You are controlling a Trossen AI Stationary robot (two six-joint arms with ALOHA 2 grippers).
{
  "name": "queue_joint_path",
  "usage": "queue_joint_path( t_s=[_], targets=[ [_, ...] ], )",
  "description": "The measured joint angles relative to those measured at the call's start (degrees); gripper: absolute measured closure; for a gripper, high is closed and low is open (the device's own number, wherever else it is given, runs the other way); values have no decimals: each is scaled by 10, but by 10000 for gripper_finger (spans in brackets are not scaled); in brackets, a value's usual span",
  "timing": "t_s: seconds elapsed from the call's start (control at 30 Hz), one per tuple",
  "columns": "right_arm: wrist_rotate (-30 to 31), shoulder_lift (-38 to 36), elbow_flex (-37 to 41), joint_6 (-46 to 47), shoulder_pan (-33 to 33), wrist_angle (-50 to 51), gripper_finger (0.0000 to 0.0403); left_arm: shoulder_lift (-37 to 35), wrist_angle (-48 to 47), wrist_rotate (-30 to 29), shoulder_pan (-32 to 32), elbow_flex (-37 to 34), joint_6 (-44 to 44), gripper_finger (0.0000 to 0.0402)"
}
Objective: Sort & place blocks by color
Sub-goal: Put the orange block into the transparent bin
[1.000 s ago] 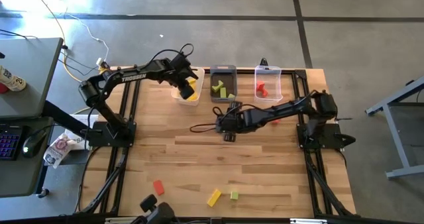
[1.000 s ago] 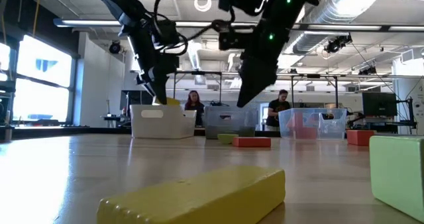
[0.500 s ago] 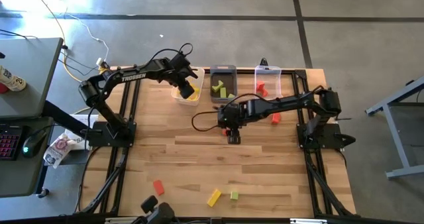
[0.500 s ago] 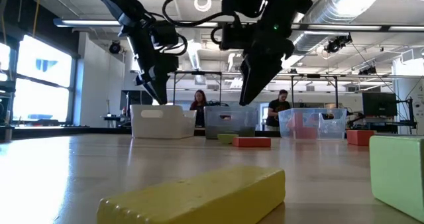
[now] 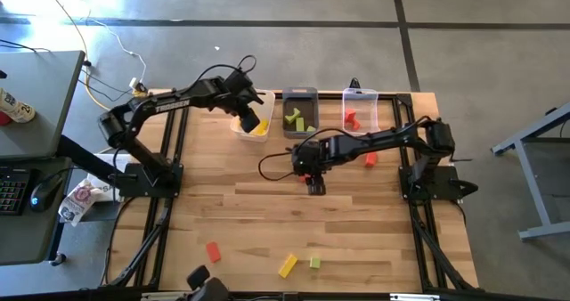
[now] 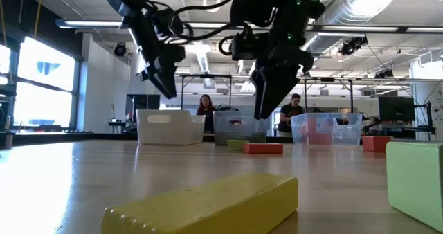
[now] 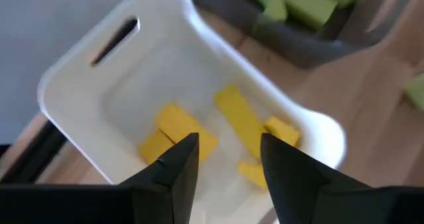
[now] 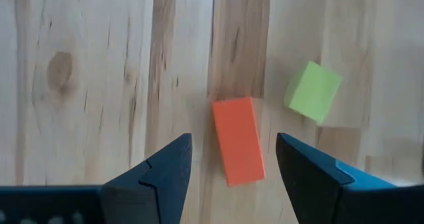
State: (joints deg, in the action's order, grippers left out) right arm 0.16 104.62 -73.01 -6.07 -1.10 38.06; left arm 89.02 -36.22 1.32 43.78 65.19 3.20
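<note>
My right gripper lowers first, then closes on the block, since its fingers stop above the red block (image 8: 239,141), with wood showing between my fingertips.
My left gripper (image 5: 249,121) (image 7: 228,154) hangs open above the white bin (image 7: 79,71), where several yellow blocks (image 7: 242,121) lie on the floor of the bin. My right gripper (image 5: 313,185) (image 8: 232,161) points down, open, above mid-table. Its fingers stand either side of a red block (image 8: 238,149) lying flat on the wood and touch nothing. A light green cube (image 8: 313,91) sits on the table just beside that block. In the high view my right arm hides both. In the low view the red block (image 6: 263,149) and the green one (image 6: 237,145) show below the right gripper (image 6: 263,109).
A grey bin (image 5: 300,94) holds green blocks and a clear bin (image 5: 360,93) holds red ones, both at the far edge beside the white bin (image 5: 239,130). Another red block (image 5: 370,159) lies near the right arm. By the near edge lie red (image 5: 213,250), yellow (image 5: 287,265) and green (image 5: 314,262) blocks.
A yellow block that showed at my left gripper's tips above the white bin a second ago is gone from there, and the left gripper has risen a little. My right gripper has come down somewhat and turned to point more straight down.
</note>
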Motion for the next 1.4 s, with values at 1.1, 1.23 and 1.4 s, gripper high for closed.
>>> queue_joint_path(
  t_s=[1.1,1.23,1.4],
  targets=[
    [29,71,0,32,0,-17,226,-140,-116,-5,-162,1,-26,264],
    [28,71,0,37,0,-17,229,-140,-116,-5,-166,1,-26,264],
    [24,85,0,35,0,-21,226,-140,-116,-5,-166,1,-26,265]
  ],
)
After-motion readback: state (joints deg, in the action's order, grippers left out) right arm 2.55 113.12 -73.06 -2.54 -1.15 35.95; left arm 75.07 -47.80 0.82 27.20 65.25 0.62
